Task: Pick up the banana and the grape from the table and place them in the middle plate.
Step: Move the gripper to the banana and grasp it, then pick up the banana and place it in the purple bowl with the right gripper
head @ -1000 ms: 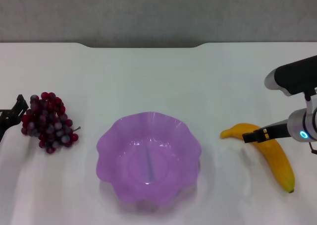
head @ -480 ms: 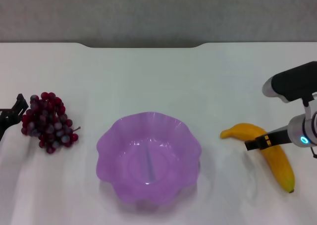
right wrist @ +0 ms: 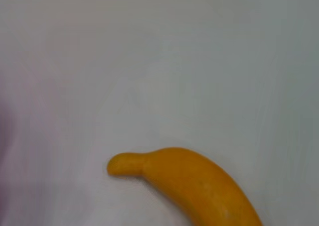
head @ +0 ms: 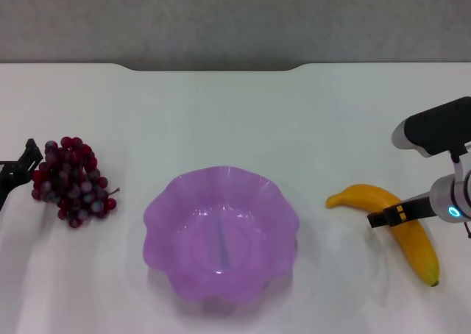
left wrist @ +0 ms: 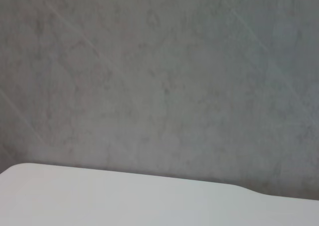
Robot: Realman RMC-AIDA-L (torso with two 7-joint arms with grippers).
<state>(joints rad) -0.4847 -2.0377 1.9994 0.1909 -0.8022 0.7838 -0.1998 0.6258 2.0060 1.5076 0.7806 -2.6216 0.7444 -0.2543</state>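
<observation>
In the head view my right gripper's fingers reach down across the banana's middle (head: 407, 237) to its inner edge (head: 394, 242), so it is time to close on the banana now.
The banana (head: 412, 235) lies on the white table (head: 243, 121) at the right, its stem end pointing toward the plate; the right wrist view shows that end of the banana (right wrist: 194, 186) close up. My right gripper (head: 381, 218) reaches in from the right edge and lies across the banana's middle. The grape (head: 72, 181) bunch rests at the far left. My left gripper (head: 26, 166) is open right beside the bunch, on its outer side. The purple scalloped middle plate (head: 158, 216) sits between the two fruits with nothing in it.
The table's far edge has a shallow notch (head: 210, 68) with a grey wall behind it. The left wrist view shows only that wall (left wrist: 159, 76) and a strip of the table (left wrist: 99, 201).
My right gripper has slid right and slightly down along the banana. The banana, grape, plate and left gripper have stayed where they were.
</observation>
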